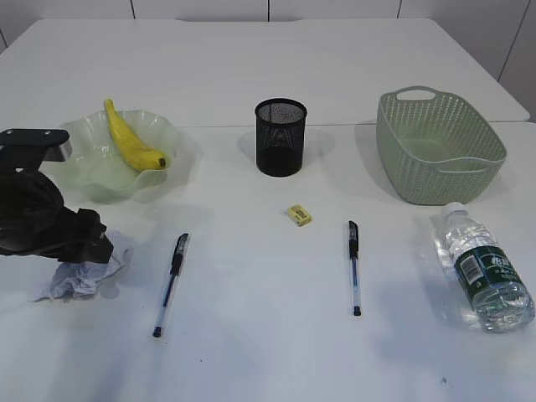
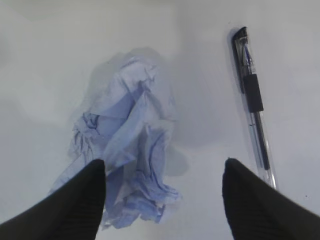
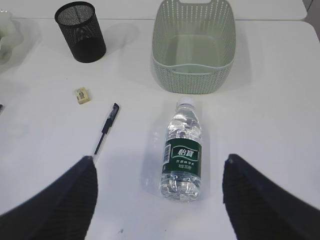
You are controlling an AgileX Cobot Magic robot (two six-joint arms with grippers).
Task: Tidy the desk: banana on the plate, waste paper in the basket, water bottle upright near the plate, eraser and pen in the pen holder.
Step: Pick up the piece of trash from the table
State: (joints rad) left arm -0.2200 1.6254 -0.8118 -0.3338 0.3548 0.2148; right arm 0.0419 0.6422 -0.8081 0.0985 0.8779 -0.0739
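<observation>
My left gripper grabs the crumpled waste paper by its bunched folds next, to get it into the basket (image 1: pixel 440 151).
The banana (image 1: pixel 131 138) lies on the pale green plate (image 1: pixel 88 186). My left gripper (image 2: pixel 162 172) is open, low over the crumpled waste paper (image 2: pixel 127 145), which lies near its left finger; the paper also shows in the exterior view (image 1: pixel 77 278). My right gripper (image 3: pixel 159 172) is open and empty above the water bottle (image 3: pixel 183 150), which lies on its side (image 1: pixel 484 270). Two pens (image 1: pixel 171 283) (image 1: pixel 353 265) and a yellow eraser (image 1: pixel 299 215) lie on the table. The black mesh pen holder (image 1: pixel 280 136) stands at the middle back. The right gripper does not show in the exterior view.
The green basket (image 1: pixel 438 146) stands at the back right, empty. The left arm (image 1: pixel 38 209) hangs over the table's left edge beside the plate. One pen (image 2: pixel 254 102) lies just right of the paper.
</observation>
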